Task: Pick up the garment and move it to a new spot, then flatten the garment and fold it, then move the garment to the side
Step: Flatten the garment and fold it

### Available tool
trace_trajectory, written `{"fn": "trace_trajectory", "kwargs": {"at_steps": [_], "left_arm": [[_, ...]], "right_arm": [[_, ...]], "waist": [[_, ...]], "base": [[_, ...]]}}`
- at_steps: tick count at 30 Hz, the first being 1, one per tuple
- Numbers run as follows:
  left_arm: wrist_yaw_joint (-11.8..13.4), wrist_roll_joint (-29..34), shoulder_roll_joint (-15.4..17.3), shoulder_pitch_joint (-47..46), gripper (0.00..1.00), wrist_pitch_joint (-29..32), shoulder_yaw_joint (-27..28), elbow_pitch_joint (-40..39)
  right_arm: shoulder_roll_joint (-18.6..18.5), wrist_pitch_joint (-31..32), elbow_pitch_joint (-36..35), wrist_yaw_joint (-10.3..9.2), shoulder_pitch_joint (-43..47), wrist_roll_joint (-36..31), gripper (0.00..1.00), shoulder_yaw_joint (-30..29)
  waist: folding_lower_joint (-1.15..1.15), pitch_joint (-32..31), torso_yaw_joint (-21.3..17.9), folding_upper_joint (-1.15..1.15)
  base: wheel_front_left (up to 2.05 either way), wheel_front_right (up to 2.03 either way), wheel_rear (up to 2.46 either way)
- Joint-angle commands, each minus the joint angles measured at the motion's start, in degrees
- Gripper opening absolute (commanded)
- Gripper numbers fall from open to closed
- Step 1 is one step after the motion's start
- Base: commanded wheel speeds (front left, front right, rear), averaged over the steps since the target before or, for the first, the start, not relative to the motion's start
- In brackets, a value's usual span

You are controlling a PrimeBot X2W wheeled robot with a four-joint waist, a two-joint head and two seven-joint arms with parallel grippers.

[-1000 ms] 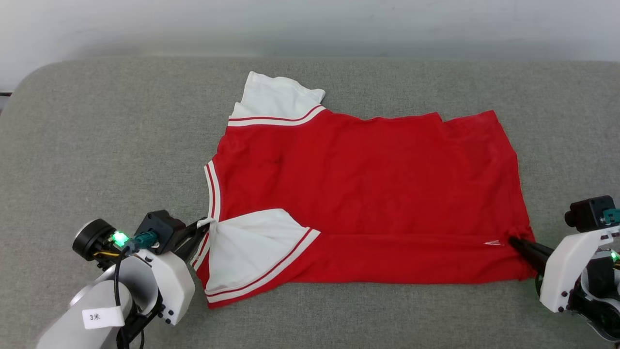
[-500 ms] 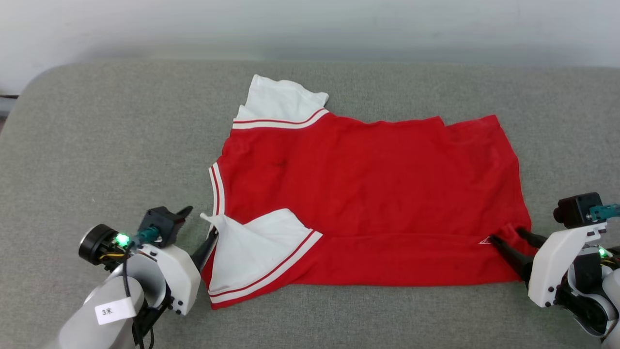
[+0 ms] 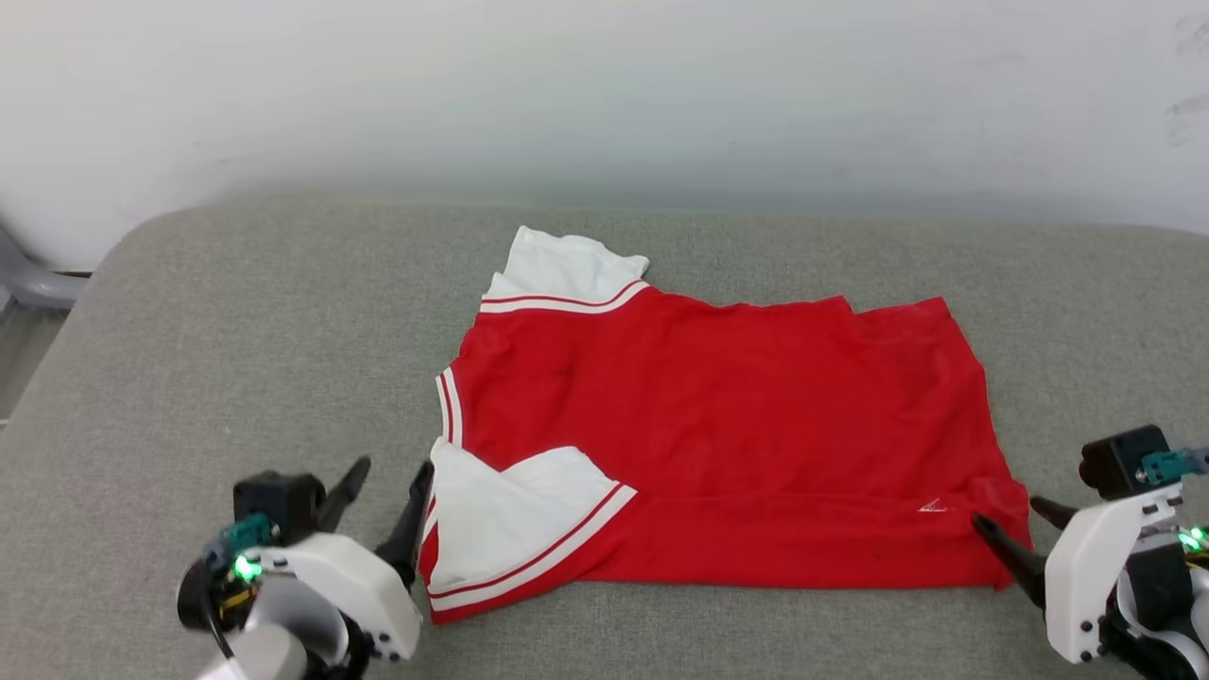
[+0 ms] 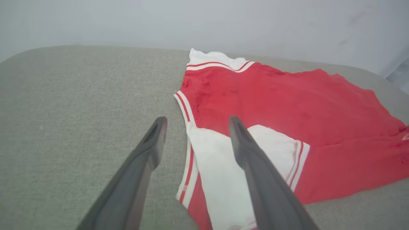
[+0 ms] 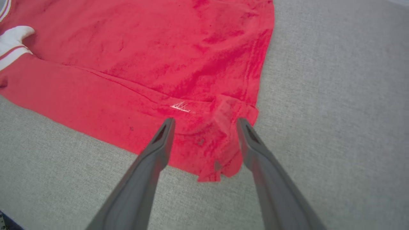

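Observation:
The garment [image 3: 718, 425] is folded over along its whole near side and bunched up at its near hem corner, so I next need to pinch that rumpled corner [image 3: 1003, 516] with my right gripper.
The garment [image 3: 718, 425] lies spread on the grey cushion, red with white sleeves and red-white striped trim. Its near long edge is folded over, and the near white sleeve [image 3: 501, 515] lies on top of the red. My left gripper [image 3: 387, 477] stands open at the collar end, its right finger beside the sleeve's edge. In the left wrist view the left gripper [image 4: 197, 119] straddles the striped collar edge of the garment [image 4: 287, 102] without holding it. My right gripper [image 3: 1011, 515] is open at the near hem corner. In the right wrist view the right gripper [image 5: 205, 120] has the rumpled corner of the garment [image 5: 143, 64] between its fingers, loose.
The grey cushion [image 3: 236, 331] runs wide to both sides of the garment, with a rounded corner at the far left. A pale wall [image 3: 604, 94] rises behind it. A grey bar [image 3: 33, 283] shows at the far left edge.
Both grippers have opened and let go of the garment, then drawn back a little toward me. The garment has settled flat. The head camera has tilted up, showing more wall.

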Motion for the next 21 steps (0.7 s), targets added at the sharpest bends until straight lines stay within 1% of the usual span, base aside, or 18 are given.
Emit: {"fn": "trace_trajectory", "kwargs": {"at_steps": [1,5,8,11,13,16,21], "left_arm": [[1.41,-1.00,-0.11,2.38,1.00,1.32,0.20,-2.30],[4.87,-2.42,0.44,6.99,1.00,4.42,0.13,-8.66],[7.59,-1.47,1.72,9.46,1.00,8.64,-1.60,-12.42],[9.58,-1.02,3.10,10.58,1.00,13.57,-3.24,-15.27],[10.63,-0.85,4.03,10.84,1.00,16.36,-3.91,-16.47],[12.30,-0.29,4.86,10.16,1.00,18.91,-4.17,-17.32],[14.14,0.41,5.36,8.83,1.00,21.32,-4.50,-16.70]], "right_arm": [[0.85,2.37,-1.65,-0.07,2.21,-1.83,1.00,-2.23],[3.77,8.79,-7.45,-0.07,7.29,-6.40,1.00,-9.01],[6.65,14.08,-12.55,-0.06,11.08,-11.04,1.00,-13.82],[9.79,19.01,-18.06,-0.07,14.12,-14.77,1.00,-17.65],[11.65,21.48,-21.63,-0.07,15.63,-16.80,1.00,-19.52],[13.91,24.23,-26.21,-0.06,17.13,-18.76,1.00,-21.14],[15.68,26.82,-31.02,-0.07,18.05,-20.34,1.00,-22.38]], "waist": [[0.01,-0.69,0.20,0.00],[0.01,-0.94,0.40,0.00],[0.01,-0.34,0.46,0.00],[0.01,0.67,0.38,0.00],[0.01,1.27,0.20,0.00],[0.01,2.27,-0.30,0.00],[0.01,4.00,-1.34,0.00]], "base": [[0.00,0.00,0.00],[0.00,0.00,0.00],[0.00,0.00,0.00],[0.00,0.00,0.00],[0.00,0.00,0.00],[0.00,0.00,0.00],[0.00,0.00,0.00]]}}
